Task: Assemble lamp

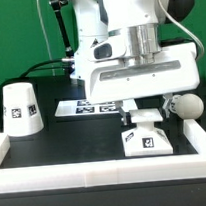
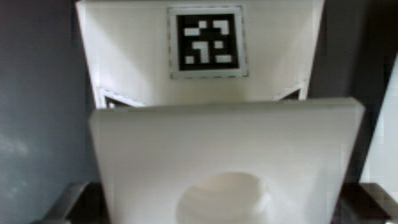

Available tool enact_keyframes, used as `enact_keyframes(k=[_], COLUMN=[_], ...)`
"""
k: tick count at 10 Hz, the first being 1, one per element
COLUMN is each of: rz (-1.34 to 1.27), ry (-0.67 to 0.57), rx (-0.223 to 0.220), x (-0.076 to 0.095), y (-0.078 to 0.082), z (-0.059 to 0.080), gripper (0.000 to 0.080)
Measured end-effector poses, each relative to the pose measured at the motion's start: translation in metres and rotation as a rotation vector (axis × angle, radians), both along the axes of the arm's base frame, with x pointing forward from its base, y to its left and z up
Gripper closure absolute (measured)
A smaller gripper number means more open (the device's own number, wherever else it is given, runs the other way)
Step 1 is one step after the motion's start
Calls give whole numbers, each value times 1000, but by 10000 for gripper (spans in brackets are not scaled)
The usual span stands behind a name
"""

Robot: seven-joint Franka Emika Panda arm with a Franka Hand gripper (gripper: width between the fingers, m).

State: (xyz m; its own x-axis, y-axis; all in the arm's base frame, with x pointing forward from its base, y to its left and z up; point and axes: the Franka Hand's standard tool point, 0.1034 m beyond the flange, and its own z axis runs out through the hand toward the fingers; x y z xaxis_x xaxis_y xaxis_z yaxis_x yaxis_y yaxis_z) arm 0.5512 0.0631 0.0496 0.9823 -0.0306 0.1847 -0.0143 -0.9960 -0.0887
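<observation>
I need to move the lamp base toward the wall before I release it, because the lamp base is short of the low white wall (image 1: pixel 201 141) (image 2: pixel 382 150).
The small square lamp base (image 1: pixel 147 140) stands on the black table near the front, tag facing up. My gripper (image 1: pixel 144 115) is straight above it, one finger on each side of its raised socket block, shut on it. In the wrist view the base (image 2: pixel 214 130) fills the frame, with its tag far from the camera and its round socket hole close to it. The gripper (image 2: pixel 228 205) shows only as dark fingers (image 2: pixel 73 200) against the block's sides. The tapered shade (image 1: pixel 21 107) stands at the exterior view's left. The round bulb (image 1: pixel 188 106) lies at the right, beside the arm.
The marker board (image 1: pixel 83 108) lies flat on the table behind the base, partly hidden by the arm. A low white wall (image 1: pixel 97 174) borders the table at the front and both sides.
</observation>
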Motion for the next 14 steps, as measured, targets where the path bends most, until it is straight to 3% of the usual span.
enact_keyframes(k=[4, 8, 12, 14], rz=[24, 36, 32, 33], ry=[-44, -82, -102, -103], rx=[11, 19, 15, 15], x=[34, 56, 59, 59], y=[19, 40, 40, 40], z=[0, 1, 1, 5], gripper=[265, 265, 265, 134])
